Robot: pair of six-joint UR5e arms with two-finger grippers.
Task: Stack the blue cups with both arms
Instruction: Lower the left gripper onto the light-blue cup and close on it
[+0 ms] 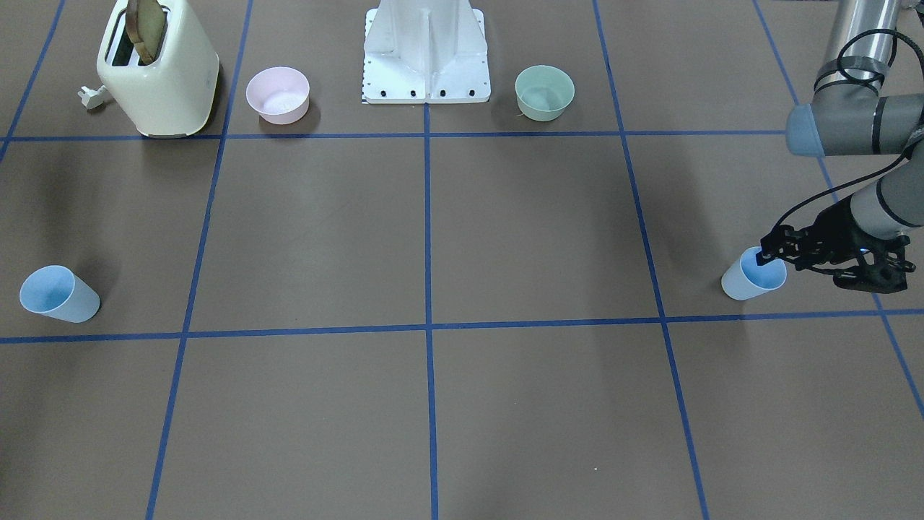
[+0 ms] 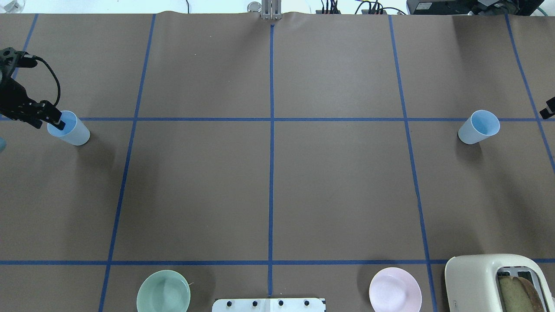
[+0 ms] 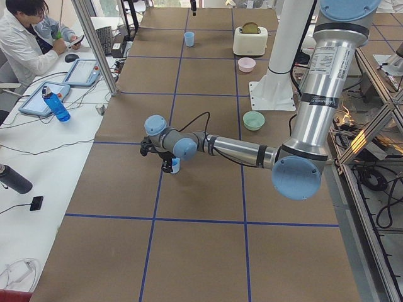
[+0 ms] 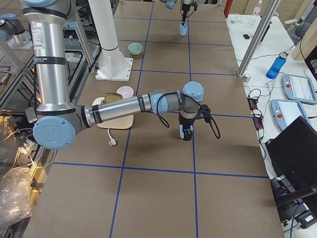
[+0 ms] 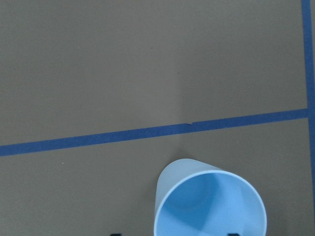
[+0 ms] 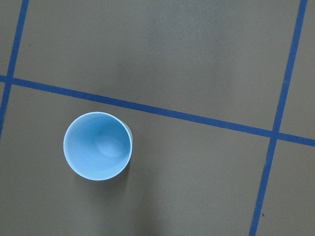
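My left gripper grabs this blue cup by its rim (image 5: 158,206) next, to stack the blue cups.
Two pale-blue cups stand upright at opposite ends of the table. My left gripper (image 2: 48,123) is open at the left cup (image 2: 71,130); one finger is inside its rim and the other outside. In the left wrist view this cup (image 5: 209,204) fills the bottom, with the fingertips (image 5: 233,234) just showing at the edge. In the front view the left gripper (image 1: 763,258) sits on the cup's rim (image 1: 751,278). The right cup (image 2: 479,127) stands alone. The right gripper (image 2: 549,108) is open above the table. The right wrist view looks down on this cup (image 6: 97,146).
A cream toaster (image 1: 159,72) with bread, a pink bowl (image 1: 278,94), a mint-green bowl (image 1: 544,92) and the white base mount (image 1: 426,54) line the robot's side of the table. Blue tape lines grid the brown surface. An operator (image 3: 31,38) sits beyond the far side.
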